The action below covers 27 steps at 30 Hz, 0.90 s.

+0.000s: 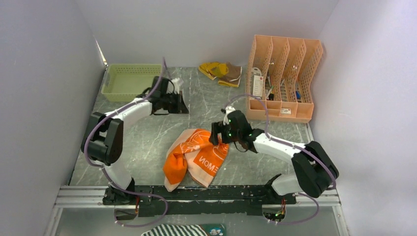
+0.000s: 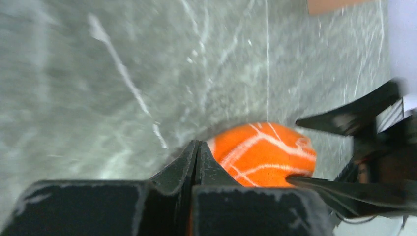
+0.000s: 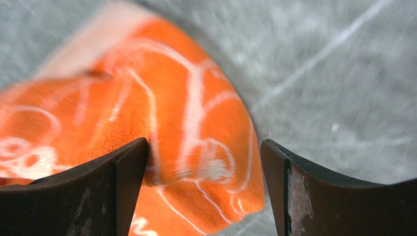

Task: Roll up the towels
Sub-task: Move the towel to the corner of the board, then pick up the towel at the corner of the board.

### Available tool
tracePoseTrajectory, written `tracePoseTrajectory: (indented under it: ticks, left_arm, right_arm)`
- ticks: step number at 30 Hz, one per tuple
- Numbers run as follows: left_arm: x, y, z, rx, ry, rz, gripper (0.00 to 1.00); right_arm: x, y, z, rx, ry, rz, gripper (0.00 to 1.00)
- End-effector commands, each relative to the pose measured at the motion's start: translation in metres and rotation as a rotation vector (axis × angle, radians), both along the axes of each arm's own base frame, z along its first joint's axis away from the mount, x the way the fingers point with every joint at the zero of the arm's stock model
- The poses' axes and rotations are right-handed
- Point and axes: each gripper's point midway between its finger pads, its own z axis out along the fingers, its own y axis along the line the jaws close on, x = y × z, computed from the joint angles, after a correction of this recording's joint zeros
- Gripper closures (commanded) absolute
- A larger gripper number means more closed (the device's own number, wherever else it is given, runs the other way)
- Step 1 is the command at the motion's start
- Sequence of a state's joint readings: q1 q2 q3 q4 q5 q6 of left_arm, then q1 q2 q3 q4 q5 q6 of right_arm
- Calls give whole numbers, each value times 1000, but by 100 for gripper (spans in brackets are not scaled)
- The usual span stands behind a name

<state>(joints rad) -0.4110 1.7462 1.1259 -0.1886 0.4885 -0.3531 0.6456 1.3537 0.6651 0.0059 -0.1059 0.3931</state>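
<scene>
I will next grab the orange towel's far corner [image 1: 219, 142] [image 3: 212, 161] with my right gripper, so my left gripper can help spread it for rolling.
The orange towel [image 1: 195, 156] with cream border and white lettering lies crumpled and partly folded on the table, near the front middle. My right gripper [image 1: 217, 136] is at its far right corner. In the right wrist view that gripper [image 3: 202, 157] is open, with the edge of the orange towel [image 3: 162, 128] between the two fingers. My left gripper [image 1: 182, 106] is over bare table behind the towel, apart from it. In the left wrist view it [image 2: 197, 146] is shut, and the orange towel [image 2: 265, 152] shows beyond it. The yellow towel [image 1: 220, 70] lies bunched at the back.
A green basket [image 1: 124, 81] stands at the back left. An orange file organizer [image 1: 282, 73] stands at the back right. A black-and-white striped cloth [image 1: 182, 230] lies below the front rail [image 1: 196, 194]. White walls close in on both sides.
</scene>
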Motion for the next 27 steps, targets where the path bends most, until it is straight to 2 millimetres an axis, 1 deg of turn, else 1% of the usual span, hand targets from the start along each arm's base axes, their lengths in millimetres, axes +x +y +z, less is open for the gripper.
tracePoseTrajectory:
  ticks: [1,3,4,5,6,7,8,9,10,11,12,14,16,17,19,20,21,22,23,24,25,26,27]
  left_arm:
    - [16,30,27,35,-38,32,93]
    - [8,34,32,52,-38,15,93]
    - [-1,35,33,56,-25,-5,87]
    - [-15,32,33,51,-3,-35,64]
    - [-33,27,30,53,28,-70,49]
    - [-56,23,21,68,69,-97,23]
    - [-78,14,17,77,90,-132,7]
    - [-100,8,11,84,116,-158,1]
    - [-119,3,8,73,136,-168,0]
    - [-135,1,4,58,177,-158,1]
    - [-146,0,2,32,198,-138,0]
    - [-161,6,-10,23,239,-97,0]
    - [-171,16,-30,77,250,-62,0]
    - [-178,22,-44,123,259,-50,0]
    - [-192,30,-66,208,283,-37,0]
    - [-196,34,-74,243,288,-21,0]
    - [-200,36,-80,265,295,-5,3]
    - [-203,36,-84,266,297,1,12]
    - [-204,36,-85,260,296,8,29]
    - [-201,34,-84,252,286,12,51]
    - [-196,34,-82,259,271,25,86]
    - [-188,38,-78,295,243,43,92]
    - [-171,44,-71,353,179,74,93]
  right_arm:
    - [-21,13,-22,65,80,23,16]
    - [-26,15,-34,31,103,42,16]
    - [-27,16,-37,22,112,53,18]
    - [-28,17,-39,19,120,62,22]
    - [-28,19,-38,23,119,71,29]
    - [-28,22,-37,31,116,81,39]
    - [-27,24,-35,37,114,89,54]
    - [-26,26,-33,41,111,99,71]
    - [-25,28,-32,42,110,107,85]
    - [-24,29,-30,40,108,113,96]
    - [-22,30,-29,32,105,118,100]
    - [-18,32,-21,29,84,129,100]
    - [-12,31,-9,24,48,132,100]
    - [-9,31,-4,21,27,133,100]
    - [-2,24,4,2,-8,117,100]
    - [2,19,8,-6,-23,104,100]
    - [9,10,14,-10,-33,80,100]
    - [16,2,22,-2,-47,56,100]
    - [23,-6,32,20,-56,28,100]
    - [31,-15,44,55,-70,0,100]
    - [38,-23,55,86,-86,-23,100]
    - [47,-32,67,107,-106,-51,100]
    - [56,-37,78,108,-137,-64,100]
